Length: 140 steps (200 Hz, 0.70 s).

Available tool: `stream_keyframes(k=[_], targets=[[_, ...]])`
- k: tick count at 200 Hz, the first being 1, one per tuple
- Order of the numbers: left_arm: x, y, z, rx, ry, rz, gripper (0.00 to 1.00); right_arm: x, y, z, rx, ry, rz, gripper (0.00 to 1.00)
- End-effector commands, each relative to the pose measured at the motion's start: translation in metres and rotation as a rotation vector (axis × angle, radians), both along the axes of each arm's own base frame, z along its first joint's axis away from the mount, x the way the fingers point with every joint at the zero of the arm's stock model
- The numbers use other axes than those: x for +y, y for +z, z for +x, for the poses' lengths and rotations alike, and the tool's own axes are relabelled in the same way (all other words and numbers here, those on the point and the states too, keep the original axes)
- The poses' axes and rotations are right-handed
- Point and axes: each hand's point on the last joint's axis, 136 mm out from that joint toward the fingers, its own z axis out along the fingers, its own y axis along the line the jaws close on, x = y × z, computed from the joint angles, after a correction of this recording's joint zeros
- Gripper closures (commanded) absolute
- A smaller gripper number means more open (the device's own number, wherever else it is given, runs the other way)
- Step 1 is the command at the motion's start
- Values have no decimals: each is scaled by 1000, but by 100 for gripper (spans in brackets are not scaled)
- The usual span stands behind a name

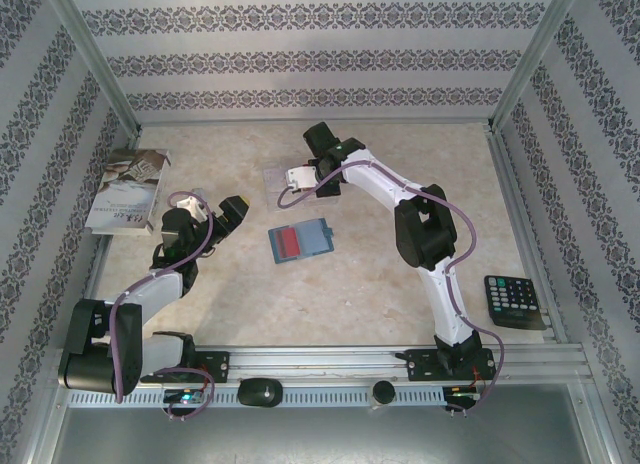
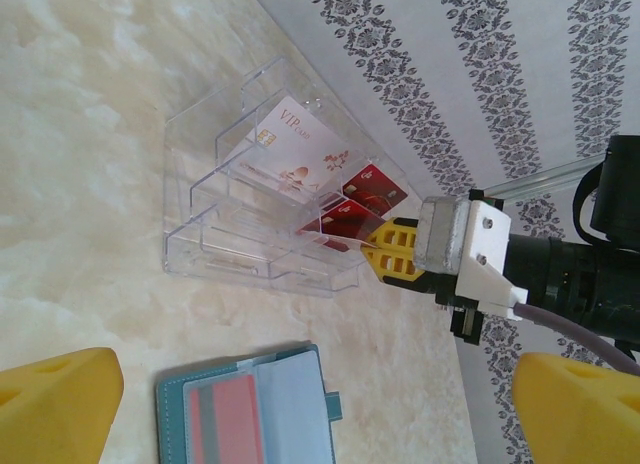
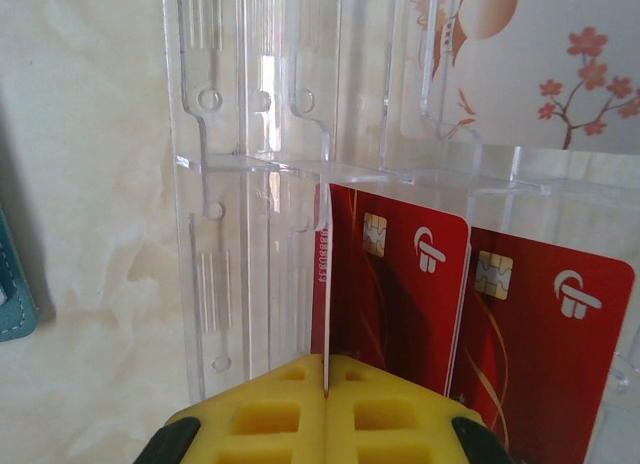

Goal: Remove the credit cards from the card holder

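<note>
The thin card's far end point(image 3: 326, 212) beyond my fingers is inside the slot of the clear tray. My right gripper needs to open now.
The teal card holder point(image 1: 300, 241) lies open and flat mid-table, a red credit card point(image 1: 288, 242) still in its left pocket point(image 2: 235, 424). My right gripper point(image 1: 289, 184) is shut on a thin credit card point(image 3: 322, 284), seen edge-on between the yellow fingertips point(image 3: 270, 414). It holds that card at the clear tray point(image 2: 230, 214), beside two red cards point(image 3: 400, 284) standing in the tray's slots. A pale card with blossoms point(image 3: 520, 64) stands in a slot to the left of them. My left gripper point(image 1: 222, 216) is open just left of the holder, nothing between its fingers point(image 2: 60, 404).
A white booklet point(image 1: 128, 189) lies at the far left by the patterned wall. A black calculator point(image 1: 513, 301) sits at the right edge. Metal frame posts and patterned walls close in the table on three sides.
</note>
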Motion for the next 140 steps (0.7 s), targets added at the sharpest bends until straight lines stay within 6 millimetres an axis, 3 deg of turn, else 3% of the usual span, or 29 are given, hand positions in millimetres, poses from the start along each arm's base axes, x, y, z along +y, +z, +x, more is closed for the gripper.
stream_keyframes(k=[1, 52, 109, 140], targets=[[2, 9, 4, -30, -5, 5, 0, -4, -2, 1, -2, -19, -5, 96], [1, 10, 4, -32, -10, -7, 0, 0, 17, 20, -110, -59, 29, 77], [1, 11, 3, -32, -6, -7, 0, 3, 36, 41, -249, -107, 59, 76], [3, 15, 0, -45, 5, 6, 0, 10, 53, 42, -304, -122, 114, 75]])
